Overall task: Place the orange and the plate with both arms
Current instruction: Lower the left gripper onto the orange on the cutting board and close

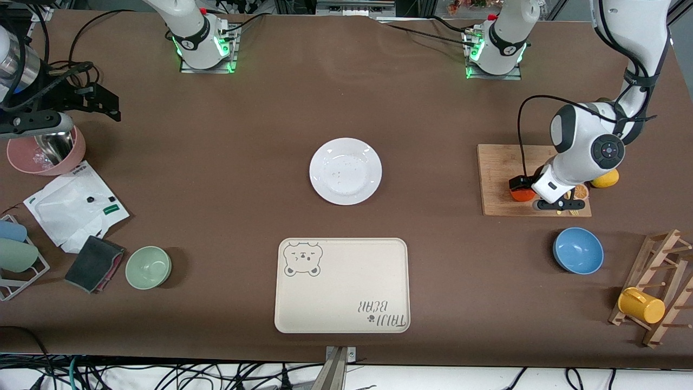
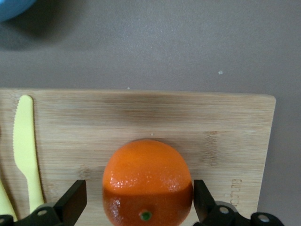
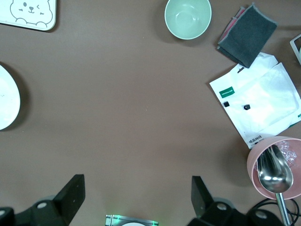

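My left gripper's fingers are beside the orange (image 1: pixel 521 194), above the wooden cutting board (image 1: pixel 498 162), so it is time for my left gripper to close on the orange.
The orange (image 1: pixel 521 194) sits on a wooden cutting board (image 1: pixel 498 162) toward the left arm's end of the table. My left gripper (image 1: pixel 524 187) is down over it, open, one finger on each side. In the left wrist view the orange (image 2: pixel 147 183) fills most of the space between the fingers (image 2: pixel 75 200) of the left gripper (image 2: pixel 139 203), with a small gap on one side. The white plate (image 1: pixel 345 171) lies bare mid-table, and its edge (image 3: pixel 7 101) shows in the right wrist view. My right gripper (image 1: pixel 100 103) (image 3: pixel 136 197) waits high over the right arm's end, open and holding nothing.
A yellow knife (image 2: pixel 26 146) and an orange slice (image 1: pixel 581 191) share the board, with a lemon just beside it. A blue bowl (image 1: pixel 577 250), the cream bear tray (image 1: pixel 342 284), a green bowl (image 1: pixel 148 267), a pink bowl (image 1: pixel 46 154) and a rack with a yellow mug (image 1: pixel 641 305) stand around.
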Tool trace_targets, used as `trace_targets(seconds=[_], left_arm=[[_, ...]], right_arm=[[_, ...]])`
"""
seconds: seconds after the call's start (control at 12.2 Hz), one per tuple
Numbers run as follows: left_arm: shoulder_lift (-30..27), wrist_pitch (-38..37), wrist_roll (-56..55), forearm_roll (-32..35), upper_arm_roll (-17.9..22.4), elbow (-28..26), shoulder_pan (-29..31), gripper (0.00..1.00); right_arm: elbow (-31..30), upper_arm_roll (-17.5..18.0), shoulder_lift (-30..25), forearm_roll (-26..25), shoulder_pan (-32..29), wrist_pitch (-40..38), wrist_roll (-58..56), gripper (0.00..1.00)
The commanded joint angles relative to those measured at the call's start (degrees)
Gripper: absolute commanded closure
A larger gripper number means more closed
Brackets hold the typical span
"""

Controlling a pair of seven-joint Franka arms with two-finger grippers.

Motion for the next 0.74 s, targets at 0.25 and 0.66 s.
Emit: trace_targets(seconds=[0.25,0.66], left_arm=[[0.8,0.6,3.9,-5.4,-0.3,0.1,0.4,0.69],[-5.1,-8.8,0.7,-5.5,-3.0,5.9,-0.8,0.69]], right_arm=[[1.1,0.3,0.2,-0.1,0.0,-0.5,0.6,0.0],[1.1,0.3,0.2,-0.1,0.0,-0.5,0.6,0.0]])
